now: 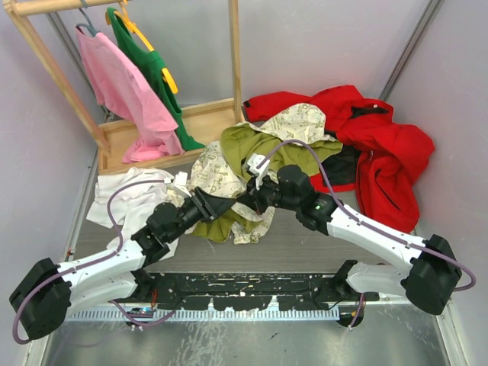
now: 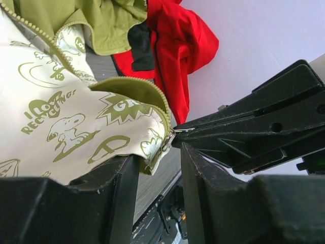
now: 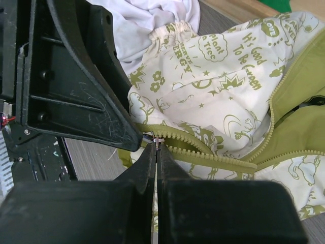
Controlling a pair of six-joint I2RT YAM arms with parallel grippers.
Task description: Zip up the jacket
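Next, my left gripper grabs the jacket's lower corner (image 1: 235,200) (image 2: 154,161) at the zipper's bottom end, so that my right gripper then draws the pull closed.
The jacket (image 1: 245,142), cream with olive prints outside and olive-green inside, lies crumpled at mid-table with its zipper open. My right gripper (image 1: 257,196) is shut on the small metal zipper pull (image 3: 158,140) at the bottom of the olive zipper teeth; the right wrist view shows this gripper (image 3: 156,147) and the jacket (image 3: 228,76). My left gripper (image 1: 207,204) meets it from the left. In the left wrist view its jaws stand apart (image 2: 160,152). The jacket's lower corner (image 2: 152,147) drapes over the left finger (image 2: 101,193) and does not touch the other finger.
A bright red jacket (image 1: 381,152) lies at the right, against the olive one. A white garment (image 1: 126,194) lies at the left. A wooden rack (image 1: 206,118) at the back left holds a pink shirt (image 1: 122,91) and a green shirt (image 1: 156,76).
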